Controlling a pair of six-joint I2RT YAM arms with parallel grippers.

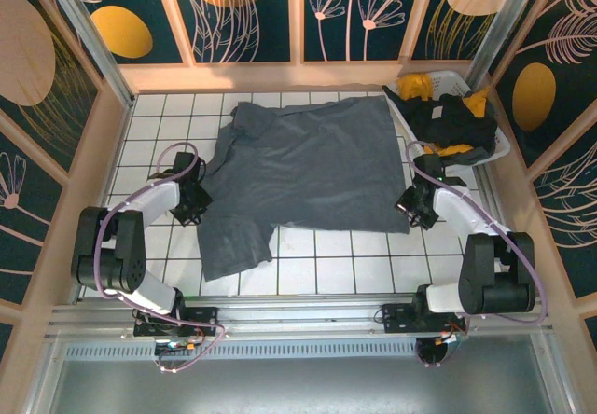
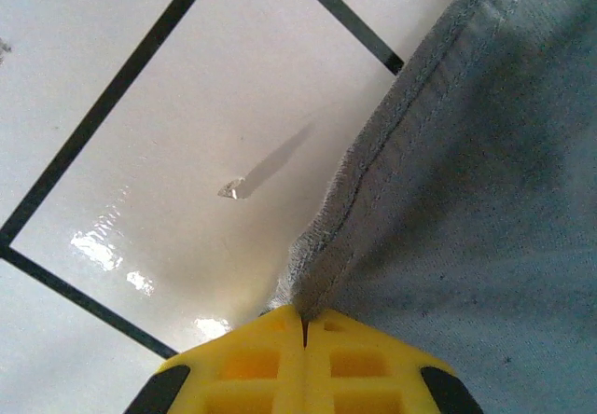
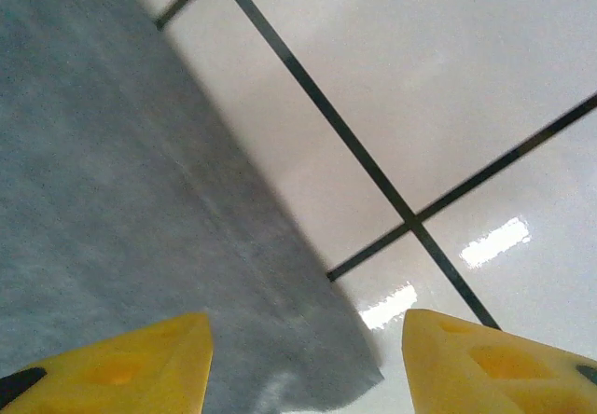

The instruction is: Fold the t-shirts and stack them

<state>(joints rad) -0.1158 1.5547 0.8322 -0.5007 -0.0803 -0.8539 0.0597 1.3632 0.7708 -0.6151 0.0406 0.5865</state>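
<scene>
I should next grab the grey-blue t-shirt's near corner (image 1: 404,227) (image 3: 353,375) with my right gripper, opposite my left gripper's hold on the shoulder by the collar, to stretch the t-shirt for folding.
A slate grey-blue t-shirt (image 1: 298,167) lies spread over the white tiles, one sleeve hanging toward the near left. My left gripper (image 1: 191,201) sits at its left edge, yellow fingers (image 2: 270,367) shut on the shoulder by the collar (image 2: 373,190). My right gripper (image 1: 410,204) hovers at the shirt's right lower corner, open, with that corner (image 3: 317,377) lying between the yellow fingertips (image 3: 140,358). A black t-shirt (image 1: 452,120) and a mustard yellow one (image 1: 417,85) are heaped in the basket at the back right.
The white plastic basket (image 1: 497,139) stands in the back right corner against the wooden wall. Patterned panels enclose the tiled floor (image 1: 317,265) on three sides. A metal rail (image 1: 298,316) runs along the near edge by the arm bases.
</scene>
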